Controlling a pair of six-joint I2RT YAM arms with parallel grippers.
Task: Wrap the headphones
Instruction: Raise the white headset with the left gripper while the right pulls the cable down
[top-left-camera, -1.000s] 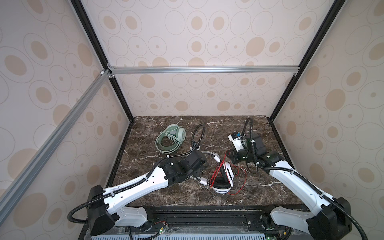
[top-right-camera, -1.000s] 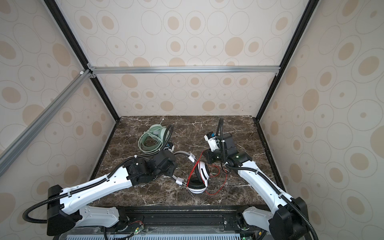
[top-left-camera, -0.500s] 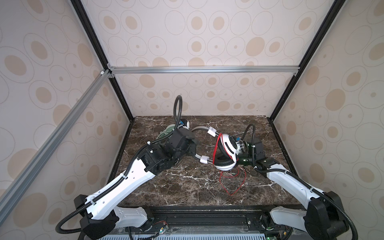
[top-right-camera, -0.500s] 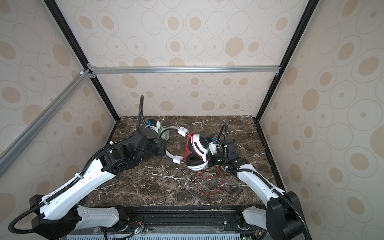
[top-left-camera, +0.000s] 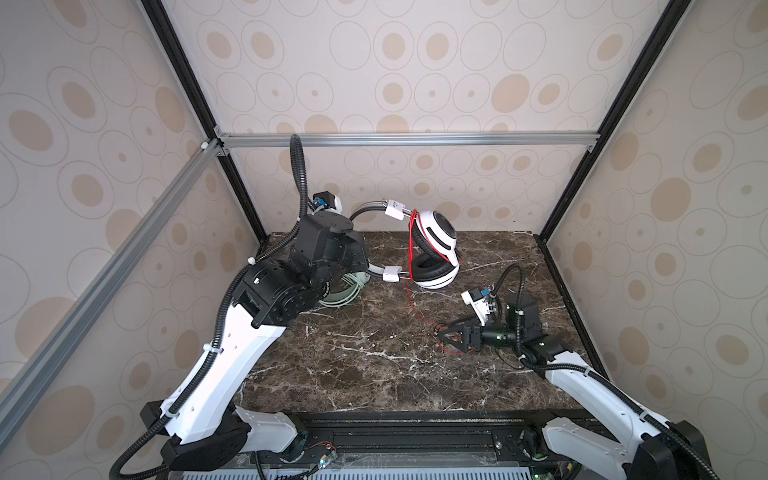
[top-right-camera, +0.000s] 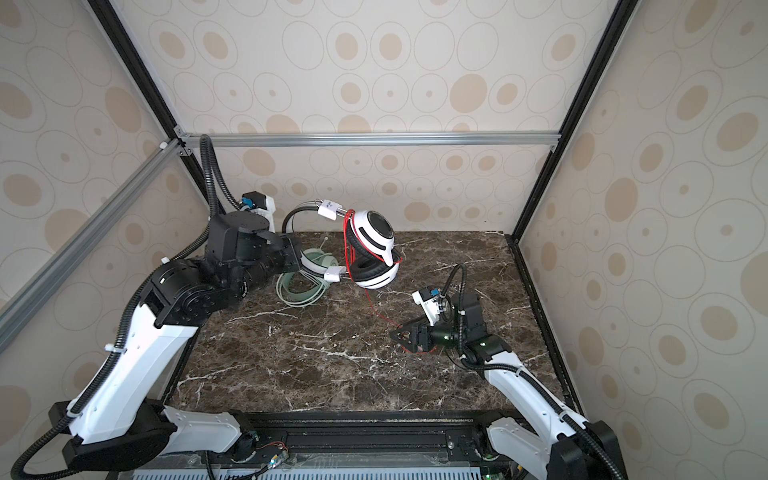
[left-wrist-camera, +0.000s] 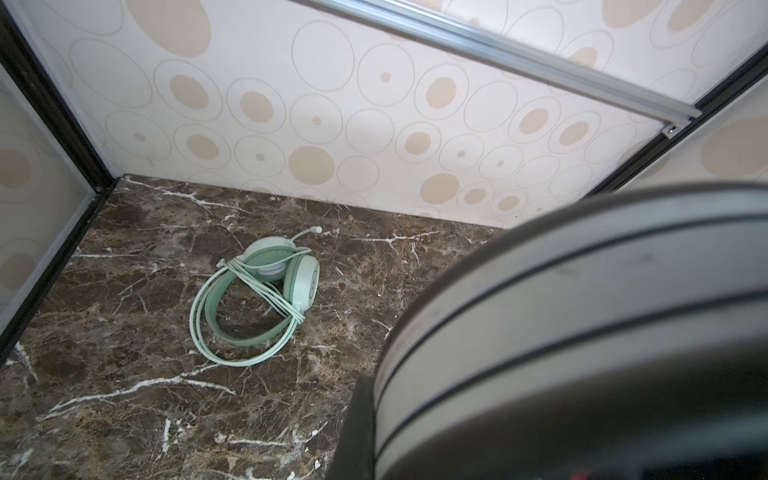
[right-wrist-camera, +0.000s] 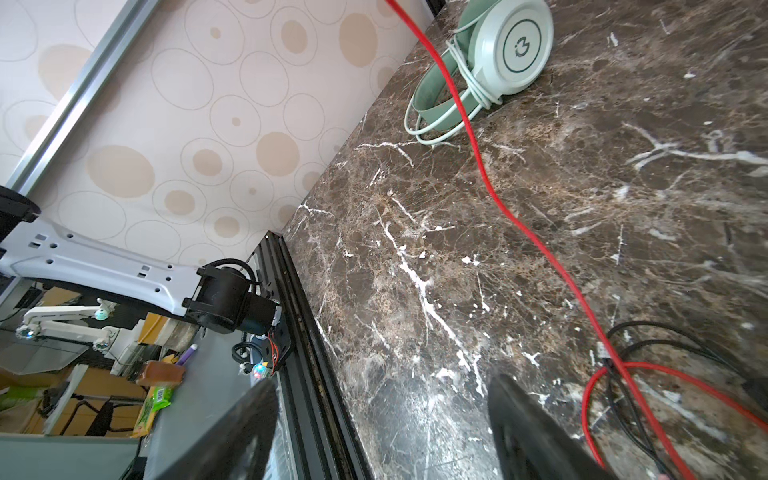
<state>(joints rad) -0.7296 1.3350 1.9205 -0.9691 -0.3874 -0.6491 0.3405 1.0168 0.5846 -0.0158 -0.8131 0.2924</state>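
Note:
I will next grab the red cable's trailing part above the loop on the marble with my right gripper, to wrap it round the headphones' ear cups.
The white-and-black headphones (top-left-camera: 436, 249) (top-right-camera: 374, 249) hang in the air over the back of the table. My left gripper (top-left-camera: 360, 258) (top-right-camera: 291, 254) is shut on their grey headband (left-wrist-camera: 582, 311), which fills much of the left wrist view. Their red cable (top-left-camera: 411, 299) (right-wrist-camera: 540, 249) loops round the ear cups and trails down to a loop on the marble. My right gripper (top-left-camera: 446, 336) (top-right-camera: 399, 334) (right-wrist-camera: 382, 436) stands open and empty, low over the table beside that loop. The mint-green headphones (top-right-camera: 303, 282) (left-wrist-camera: 257, 299) (right-wrist-camera: 498, 50) lie at the back left, cable wound round them.
Thin black wires (right-wrist-camera: 665, 345) lie on the marble table (top-left-camera: 353, 374) next to the red loop, near my right gripper. Patterned walls and a black frame post (top-left-camera: 557, 216) close in the back and sides. The left arm partly hides the mint-green set in a top view.
The left arm lifted the white-and-black headphones off the table, up and toward the back. The right gripper opened, left the ear cups and dropped toward the front right by the red loop.

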